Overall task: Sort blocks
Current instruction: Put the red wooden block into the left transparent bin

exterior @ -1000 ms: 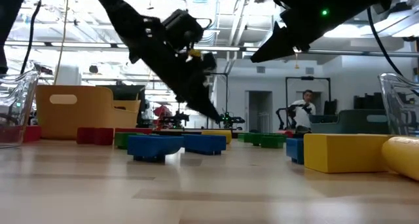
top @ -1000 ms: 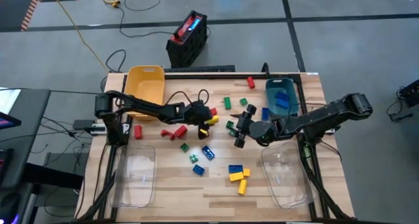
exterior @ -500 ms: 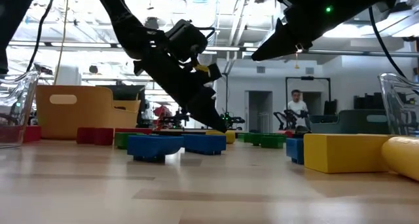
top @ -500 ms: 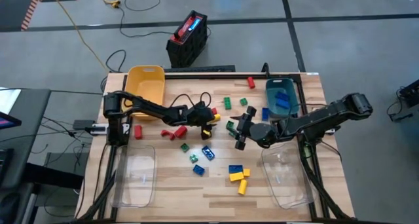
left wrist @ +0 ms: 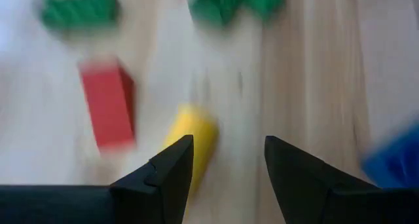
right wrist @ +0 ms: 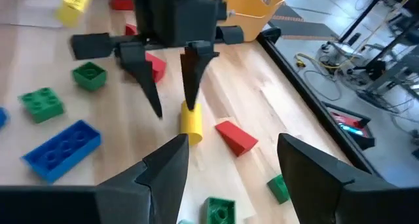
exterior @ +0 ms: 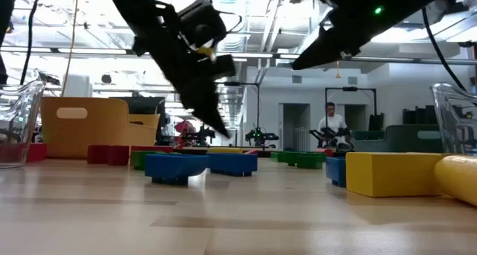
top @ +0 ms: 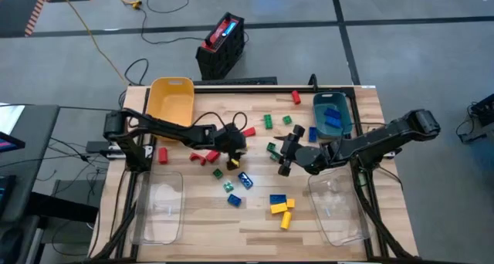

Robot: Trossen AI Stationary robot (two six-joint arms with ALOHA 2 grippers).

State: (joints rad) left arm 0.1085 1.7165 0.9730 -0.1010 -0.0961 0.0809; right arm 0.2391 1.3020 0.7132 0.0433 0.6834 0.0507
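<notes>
I need to sort the red blocks together, so my left gripper should grab the red block by its long sides at one end next.
Small blocks, studded in green and blue, smooth in red and yellow, lie scattered over the middle of the wooden table (top: 201, 225). My left gripper (top: 241, 146) hangs open above them, fingers slanting down, clear of the tabletop in the low view (exterior: 220, 128). A yellow block (right wrist: 191, 124) lies on the table just under one of its fingertips, beside a red block (left wrist: 108, 105); whether the finger touches it I cannot tell. My right gripper (top: 284, 150) waits open higher up, right of centre, with nothing between its fingers (right wrist: 229, 165).
A yellow bin (top: 171, 100) stands at the far left and a teal bin (top: 332, 113) holding blue blocks at the far right. Clear bins sit near left (top: 158, 206) and near right (top: 336, 206). Yellow and blue blocks (top: 279, 204) lie toward the near edge.
My left gripper first dipped toward the blocks, then drew back toward the table's left edge and rose a little, its fingers staying open.
</notes>
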